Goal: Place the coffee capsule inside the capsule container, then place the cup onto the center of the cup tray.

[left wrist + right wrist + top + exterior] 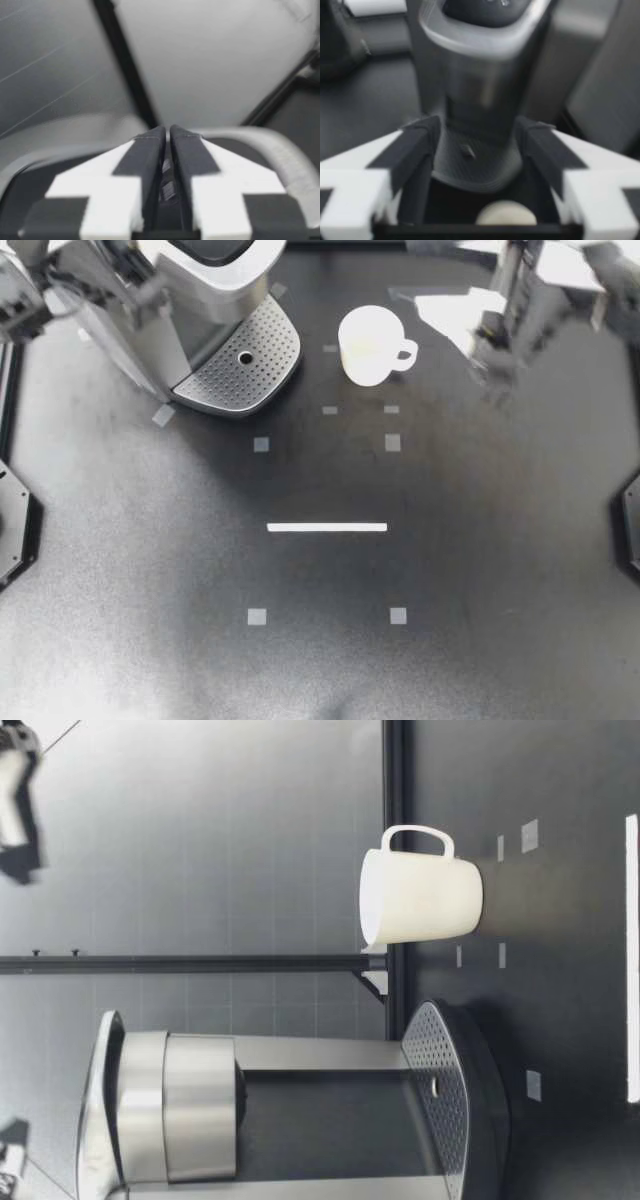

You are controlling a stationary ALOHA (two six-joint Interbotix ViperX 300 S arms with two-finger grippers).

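Observation:
The white cup needs to go onto the center of the cup tray (240, 365), so my right gripper should grab it next by its handle (408, 355).
The white cup (370, 345) stands upright on the table, right of the coffee machine (200, 300), handle toward my right arm. The perforated cup tray (240, 365) at the machine's foot is bare. My left gripper (135, 285) is up at the machine's top, blurred; in the left wrist view its fingers (155, 150) are shut together over a grey curved rim. My right gripper (495, 360) hovers right of the cup. It is open (480, 150) and empty, facing the machine (480, 75), with the cup (506, 215) under it. No capsule shows.
A white tape strip (327, 527) and small grey tape squares (392, 442) mark the dark table. In the low view the cup (420, 900) stands beside the machine (200, 1110) and its tray (440, 1095). A black frame post runs behind them.

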